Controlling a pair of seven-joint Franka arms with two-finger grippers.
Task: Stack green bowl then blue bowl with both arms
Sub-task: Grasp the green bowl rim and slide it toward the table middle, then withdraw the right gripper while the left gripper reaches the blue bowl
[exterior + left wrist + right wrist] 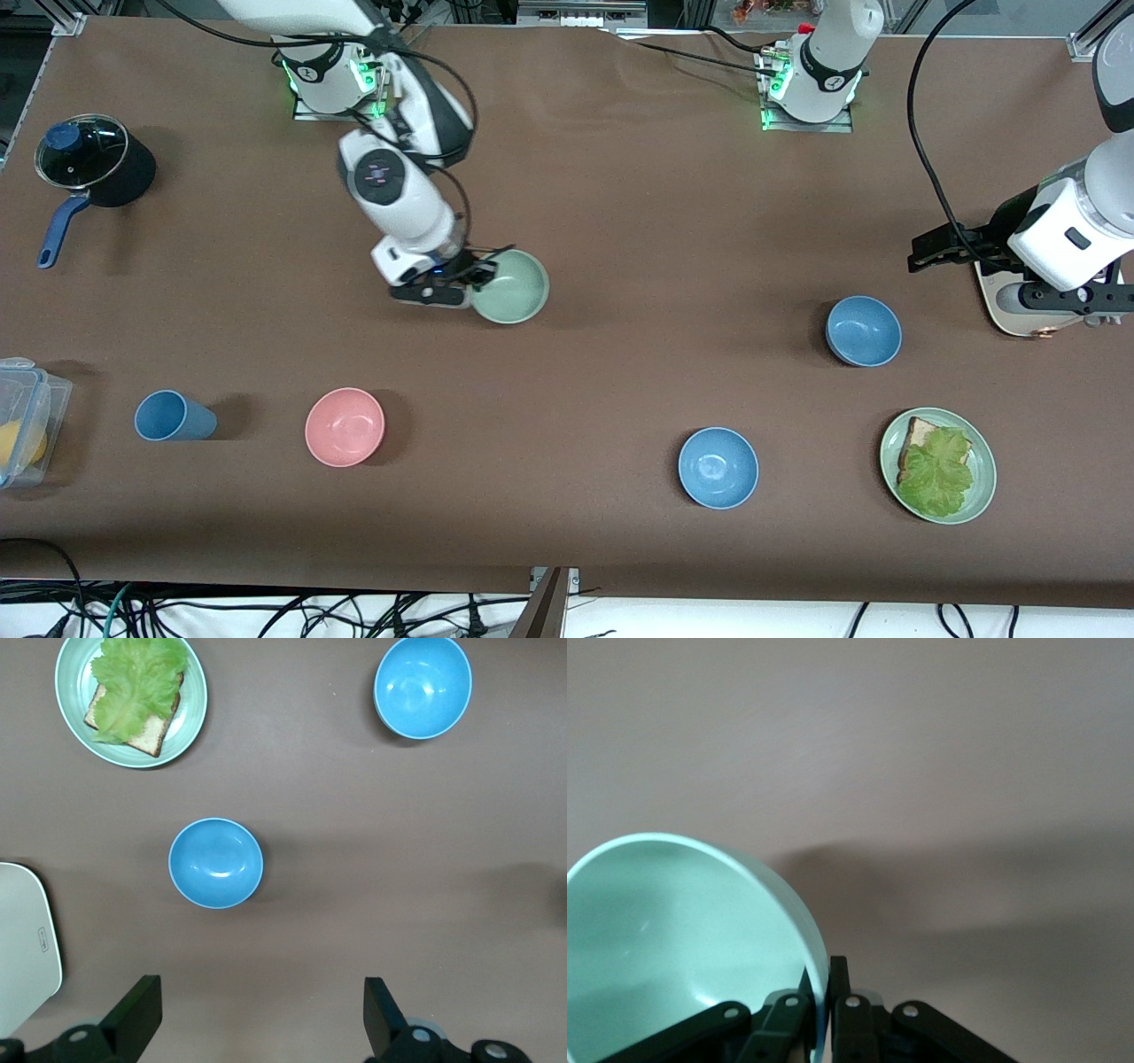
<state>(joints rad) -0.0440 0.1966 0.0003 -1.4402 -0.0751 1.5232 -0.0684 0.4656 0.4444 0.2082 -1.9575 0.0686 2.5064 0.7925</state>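
Observation:
The rim of the pale green bowl (512, 288) (682, 939) slants above its shadow, so the robot's right gripper should keep hold of the bowl and move it about 7 cm toward the table middle and about 6 cm down, until the bowl's base is flat on the tabletop, before letting go.
The pale green bowl (512, 288) is in the middle of the table toward the right arm's end. My right gripper (478, 275) is shut on its rim, one finger inside and one outside. The right wrist view shows the bowl (682, 939) tilted in the gripper (826, 973). The duller blue bowl (863, 330) stands on the table toward the left arm's end and also shows in the left wrist view (215, 863). My left gripper (921, 251) hangs open and empty over bare table beside that bowl, its fingers wide apart in its wrist view (260, 985).
A brighter blue bowl (718, 467) and a green plate (979, 496) with bread and lettuce lie nearer the front camera. A white flat object (1005, 306) lies under the left arm. A pink bowl (345, 426), blue cup (173, 416), pot (93, 159) and plastic box (27, 416) are at the right arm's end.

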